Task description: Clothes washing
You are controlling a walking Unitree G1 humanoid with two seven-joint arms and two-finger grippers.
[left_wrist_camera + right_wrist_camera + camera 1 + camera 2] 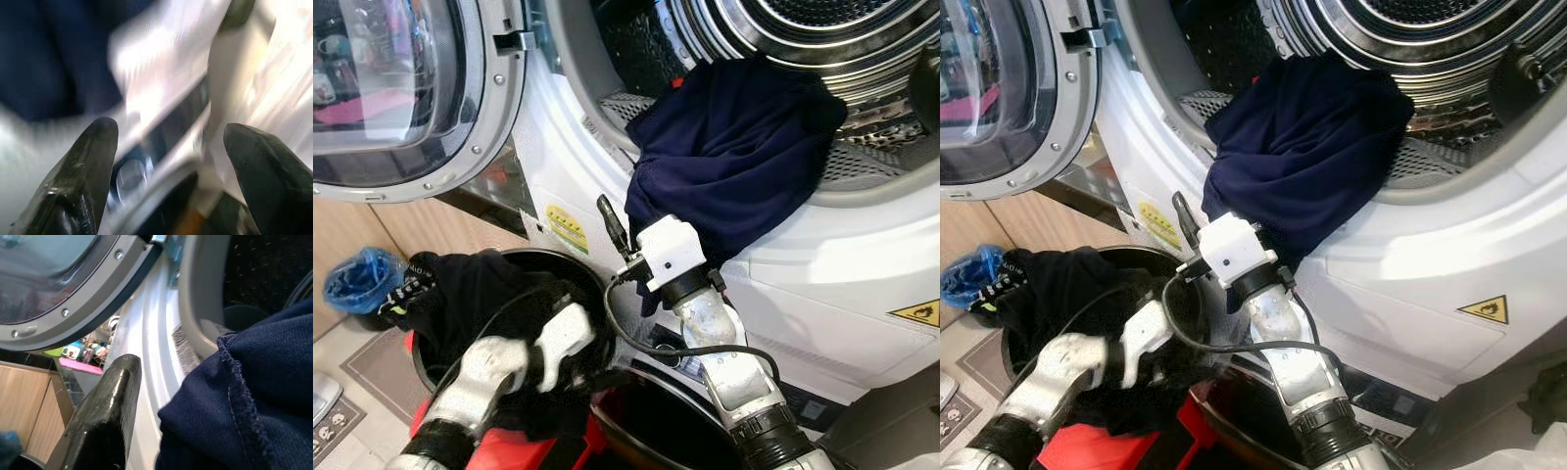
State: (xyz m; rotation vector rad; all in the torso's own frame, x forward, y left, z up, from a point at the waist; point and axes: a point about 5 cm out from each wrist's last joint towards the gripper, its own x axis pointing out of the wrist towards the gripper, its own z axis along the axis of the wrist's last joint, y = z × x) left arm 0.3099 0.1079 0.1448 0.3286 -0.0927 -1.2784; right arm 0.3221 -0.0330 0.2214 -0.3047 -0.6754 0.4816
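Note:
The robot's right gripper should load the drum, so it should next push the navy garment (734, 147) it already holds in through the opening.
A navy blue garment (734, 147) hangs over the lip of the washer's open drum (822, 29) and down the white front panel. My right gripper (623, 223) is at the garment's lower left edge and stands open. One black finger (105, 406) shows beside the cloth; the cloth covers the other. My left gripper (168, 161) is open with nothing between its fingers. Its white wrist (563, 343) is low, over a pile of black clothes (460, 289) in a round black basket (540, 257).
The washer's round door (401, 88) is swung open to the left. A blue plastic bag (360, 279) lies on the floor by the wooden cabinet. A red object (514, 452) sits under the basket. A yellow warning sticker (917, 313) marks the front panel.

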